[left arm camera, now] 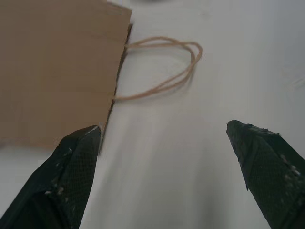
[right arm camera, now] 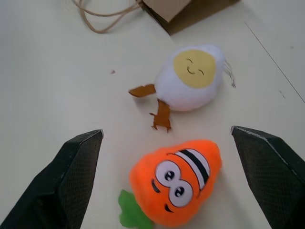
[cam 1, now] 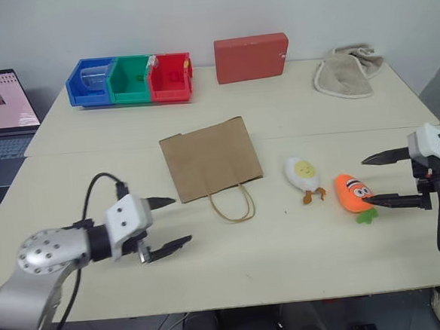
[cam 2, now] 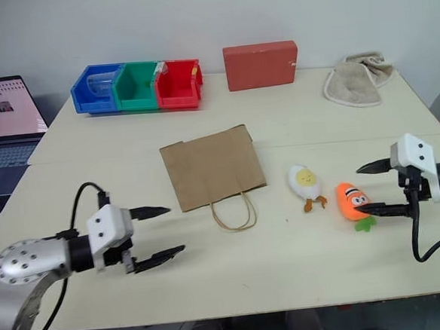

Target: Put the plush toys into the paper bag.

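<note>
My left gripper grabs the paper bag, which lies flat on the tabletop, by the looped cord handle next. That handle sticks out past the bag's edge.
The brown paper bag lies flat in the middle of the table, its looped handles toward the near edge. Right of it lie the two plush toys: a white egg with a yellow centre and brown legs, and an orange carrot with green leaves. My left gripper hovers open near the bag's near left corner, pointing at the handles. My right gripper is open just right of the carrot, its lower fingertip at the carrot's edge, with the egg beyond.
Blue, green and red bins stand at the back left, a red box at the back centre, and a beige cloth at the back right. A laptop sits off the table's left side.
</note>
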`<state>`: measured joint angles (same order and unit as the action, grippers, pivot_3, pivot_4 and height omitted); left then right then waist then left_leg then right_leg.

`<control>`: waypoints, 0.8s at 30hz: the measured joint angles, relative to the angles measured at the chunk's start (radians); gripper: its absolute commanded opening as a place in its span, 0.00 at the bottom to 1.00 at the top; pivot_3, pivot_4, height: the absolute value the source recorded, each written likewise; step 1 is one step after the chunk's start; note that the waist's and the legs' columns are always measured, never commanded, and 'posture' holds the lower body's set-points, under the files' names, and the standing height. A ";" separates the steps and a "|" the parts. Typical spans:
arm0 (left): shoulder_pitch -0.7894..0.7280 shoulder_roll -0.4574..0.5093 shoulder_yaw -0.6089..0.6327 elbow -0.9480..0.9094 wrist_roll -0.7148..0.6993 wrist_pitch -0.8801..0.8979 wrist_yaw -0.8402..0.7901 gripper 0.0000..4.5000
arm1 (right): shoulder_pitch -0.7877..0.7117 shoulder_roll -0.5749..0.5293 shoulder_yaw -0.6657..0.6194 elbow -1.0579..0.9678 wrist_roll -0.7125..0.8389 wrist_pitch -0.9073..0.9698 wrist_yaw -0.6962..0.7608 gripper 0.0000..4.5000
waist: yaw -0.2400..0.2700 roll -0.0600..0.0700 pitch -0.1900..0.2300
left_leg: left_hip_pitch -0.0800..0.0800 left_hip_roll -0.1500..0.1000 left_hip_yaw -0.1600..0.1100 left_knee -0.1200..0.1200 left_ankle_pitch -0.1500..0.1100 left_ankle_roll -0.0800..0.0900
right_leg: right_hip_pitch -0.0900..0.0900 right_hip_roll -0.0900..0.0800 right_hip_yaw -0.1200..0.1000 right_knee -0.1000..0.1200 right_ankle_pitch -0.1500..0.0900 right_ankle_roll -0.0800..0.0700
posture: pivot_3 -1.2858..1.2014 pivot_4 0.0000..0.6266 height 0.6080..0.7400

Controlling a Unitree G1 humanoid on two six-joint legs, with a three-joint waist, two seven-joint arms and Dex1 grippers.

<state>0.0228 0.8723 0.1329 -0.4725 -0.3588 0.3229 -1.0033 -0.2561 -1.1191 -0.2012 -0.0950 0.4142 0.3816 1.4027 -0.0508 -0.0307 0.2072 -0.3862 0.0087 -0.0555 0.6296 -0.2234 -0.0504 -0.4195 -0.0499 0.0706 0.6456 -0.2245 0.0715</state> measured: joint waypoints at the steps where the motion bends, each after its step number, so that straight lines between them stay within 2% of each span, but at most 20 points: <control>1: -0.053 -0.023 -0.068 0.009 0.031 -0.006 0.006 1.00 | 0.029 0.004 -0.006 -0.079 0.028 0.035 -0.014 1.00 | 0.002 0.000 0.000 | 0.000 0.000 0.000 0.000 0.000 0.000 | 0.000 0.000 0.000 0.000 0.000 0.000 | 0.52 0.24 1.00; 7: -0.196 -0.120 -0.299 0.130 0.165 -0.093 0.007 1.00 | 0.092 0.026 -0.013 -0.285 0.115 0.133 -0.079 1.00 | 0.004 -0.001 0.000 | -0.001 0.000 0.000 0.002 0.000 0.000 | 0.000 0.001 0.001 -0.001 0.000 0.000 | 0.52 0.24 1.00; 14: -0.298 -0.207 -0.394 0.281 0.239 -0.203 0.002 1.00 | 0.170 0.028 -0.023 -0.375 0.159 0.185 -0.120 1.00 | 0.010 -0.001 -0.001 | -0.003 0.000 -0.002 0.002 0.000 0.000 | 0.000 0.002 0.001 -0.001 0.005 0.003 | 0.52 0.24 1.00; 17: -0.320 -0.235 -0.407 0.342 0.257 -0.242 -0.003 0.87 | 0.189 0.028 -0.039 -0.396 0.169 0.198 -0.136 1.00 | 0.013 -0.001 -0.001 | -0.004 0.000 -0.003 0.003 0.000 0.000 | 0.000 0.002 0.001 -0.001 0.007 0.002 | 0.52 0.24 1.00; 24: -0.344 -0.269 -0.413 0.400 0.264 -0.266 -0.020 0.38 | 0.209 0.028 -0.056 -0.424 0.207 0.217 -0.157 1.00 | 0.016 -0.001 -0.001 | -0.005 0.000 -0.003 0.004 0.000 0.000 | 0.000 0.002 0.000 -0.002 0.007 0.002 | 0.52 0.24 1.00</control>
<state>-0.3216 0.6029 -0.2802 -0.0729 -0.0945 0.0574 -1.0233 -0.0470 -1.0914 -0.2568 -0.5191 0.6208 0.5983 1.2461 -0.0346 -0.0322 0.2062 -0.3909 0.0086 -0.0588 0.6334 -0.2234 -0.0504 -0.4195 -0.0476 0.0711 0.6441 -0.2174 0.0733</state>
